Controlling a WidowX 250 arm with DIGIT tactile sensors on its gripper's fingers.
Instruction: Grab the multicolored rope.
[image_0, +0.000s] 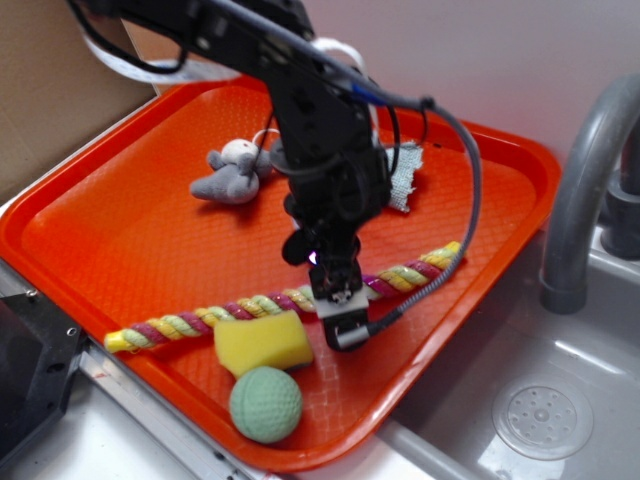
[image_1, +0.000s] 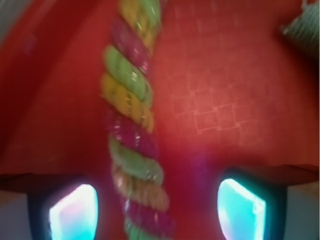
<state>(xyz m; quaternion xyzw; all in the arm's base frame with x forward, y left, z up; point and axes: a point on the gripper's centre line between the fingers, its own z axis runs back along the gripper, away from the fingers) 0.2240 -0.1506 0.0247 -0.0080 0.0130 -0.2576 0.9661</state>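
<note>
The robot's fingers are beside the multicolored rope's twisted middle (image_1: 142, 195), low over the red tray (image_1: 195, 195). The gripper needs to close on the rope, since closing now would hold it.
The multicolored rope (image_0: 190, 323) lies stretched across the orange tray (image_0: 110, 220), from its front left side to the right rim, twisted in yellow, magenta and pale green strands. My gripper (image_0: 340, 310) is lowered over the rope's middle, just right of the yellow sponge. In the wrist view the rope (image_1: 132, 130) runs top to bottom between my two glowing fingertips (image_1: 75, 212), closer to the left one. The gripper (image_1: 157, 210) is open, with a gap on both sides of the rope.
A yellow sponge (image_0: 262, 342) and a green ball (image_0: 266, 404) sit at the tray's front. A grey plush mouse (image_0: 232, 172) and a grey cloth (image_0: 405, 175) lie at the back. A grey faucet (image_0: 580, 190) and a sink (image_0: 540, 420) are on the right.
</note>
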